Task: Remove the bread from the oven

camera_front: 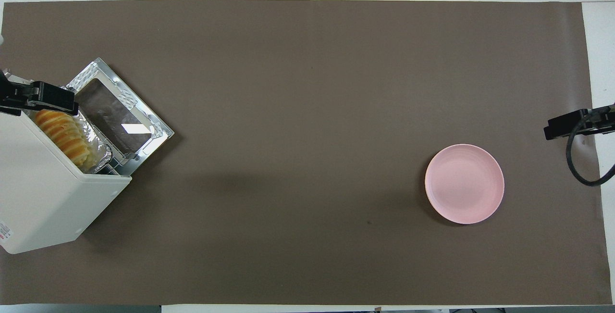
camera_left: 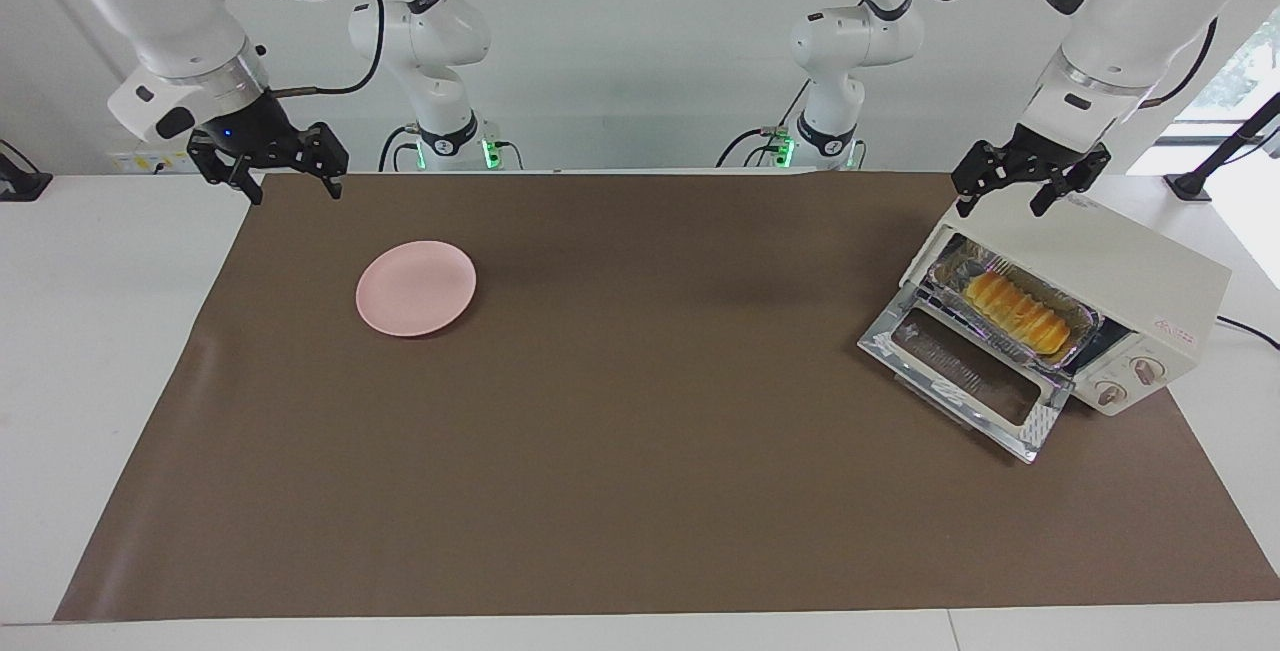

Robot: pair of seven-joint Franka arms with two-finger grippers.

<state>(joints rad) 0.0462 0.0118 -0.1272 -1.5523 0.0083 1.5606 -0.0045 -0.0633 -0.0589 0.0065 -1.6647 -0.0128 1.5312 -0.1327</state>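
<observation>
I will take the bread (camera_front: 65, 132) out of the oven, so next I will grab the foil tray by its long side rim with my left gripper.
The cream-white oven (camera_left: 1130, 261) (camera_front: 43, 197) stands at the left arm's end of the table with its glass door (camera_left: 965, 371) (camera_front: 120, 116) dropped open. Inside its mouth the golden ridged bread (camera_left: 1017, 308) (camera_front: 65, 132) lies in a crinkled foil tray (camera_left: 1088, 329) (camera_front: 103, 152). My left gripper (camera_left: 1002, 209) (camera_front: 43, 101) hangs open above the oven's top edge, touching nothing. My right gripper (camera_left: 295, 193) (camera_front: 567, 126) waits open and empty above the mat's edge at the right arm's end.
A round pink plate (camera_left: 416, 288) (camera_front: 464, 183) with nothing on it lies on the brown mat (camera_left: 640, 451) toward the right arm's end. The open door juts out over the mat toward the table's middle.
</observation>
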